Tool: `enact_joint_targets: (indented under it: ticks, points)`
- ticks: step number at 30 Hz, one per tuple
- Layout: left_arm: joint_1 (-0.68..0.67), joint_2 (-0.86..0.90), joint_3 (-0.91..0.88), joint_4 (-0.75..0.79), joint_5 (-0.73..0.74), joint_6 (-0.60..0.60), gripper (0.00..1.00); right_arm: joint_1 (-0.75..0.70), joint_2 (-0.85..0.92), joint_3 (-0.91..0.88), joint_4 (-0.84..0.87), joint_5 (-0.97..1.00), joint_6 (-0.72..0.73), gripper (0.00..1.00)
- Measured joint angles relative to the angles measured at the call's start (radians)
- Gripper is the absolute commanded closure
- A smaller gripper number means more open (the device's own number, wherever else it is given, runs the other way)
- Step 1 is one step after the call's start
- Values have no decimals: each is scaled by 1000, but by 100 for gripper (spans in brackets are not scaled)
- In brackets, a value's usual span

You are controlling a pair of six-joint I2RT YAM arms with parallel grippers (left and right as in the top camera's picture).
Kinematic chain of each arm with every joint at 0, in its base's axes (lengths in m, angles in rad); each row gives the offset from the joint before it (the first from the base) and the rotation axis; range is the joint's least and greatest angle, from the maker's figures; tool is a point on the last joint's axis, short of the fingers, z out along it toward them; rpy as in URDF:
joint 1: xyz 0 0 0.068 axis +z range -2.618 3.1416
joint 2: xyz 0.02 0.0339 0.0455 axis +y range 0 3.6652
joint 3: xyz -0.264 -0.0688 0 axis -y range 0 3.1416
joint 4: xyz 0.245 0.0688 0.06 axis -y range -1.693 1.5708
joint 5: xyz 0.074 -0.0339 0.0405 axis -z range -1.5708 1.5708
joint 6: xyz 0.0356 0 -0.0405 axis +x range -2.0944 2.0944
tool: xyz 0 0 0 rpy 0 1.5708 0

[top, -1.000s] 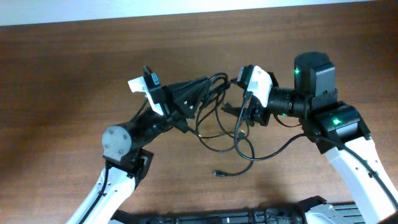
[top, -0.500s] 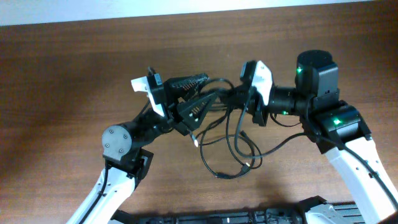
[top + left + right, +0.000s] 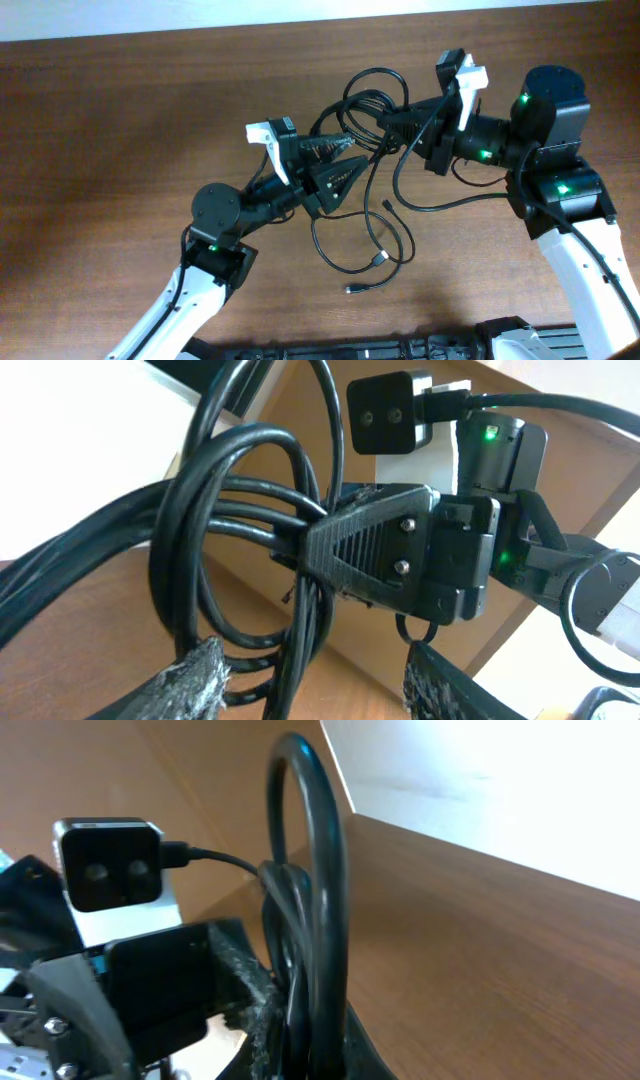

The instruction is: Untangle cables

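Observation:
I should move my left gripper toward the bunched loops before I close it on the cables, because the black cables hang beyond its open fingers.
The cables (image 3: 372,92) are thin black cords bunched into loops above the table. Strands trail down to loose loops (image 3: 360,245) and small plug ends (image 3: 380,259) on the wood. My right gripper (image 3: 397,126) is shut on the bundle where the loops meet. In the right wrist view the cords (image 3: 308,890) rise straight out of its closed jaws (image 3: 312,1042). My left gripper (image 3: 349,166) stands open just left of that grip. In the left wrist view its fingers (image 3: 192,678) are wide apart, and several strands (image 3: 300,650) hang between them without being pinched. The right gripper (image 3: 395,550) faces it, clamped on the cords.
The brown wooden table (image 3: 120,120) stretches away on the left and along the back, meeting a white wall edge (image 3: 300,15). A dark strip (image 3: 400,350) lies along the front edge between the arm bases.
The left gripper has let go of the cables and the right gripper has shut on them. Both grippers have moved right, the right one also toward the back, lifting the loops higher.

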Motion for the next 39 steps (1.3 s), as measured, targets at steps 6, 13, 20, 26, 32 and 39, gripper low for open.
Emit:
enact_joint_targets:
  ticks: [6,13,20,26,32,39]
  points:
    - [-5,8,0,3,-55,0,47,0,0,0,3,-18,0,96]
    - [-4,10,0,-42,-83,0,46,0,0,0,78,0,1,96]
    - [-5,11,0,5,-156,-3,41,0,0,0,79,-46,31,96]
    - [-5,12,0,65,-162,-3,74,76,0,0,78,-68,50,96]
    - [-4,13,0,89,-162,-2,100,76,0,0,51,-67,53,63]
    - [24,21,0,13,-163,-2,100,-59,0,1,-23,30,37,28]
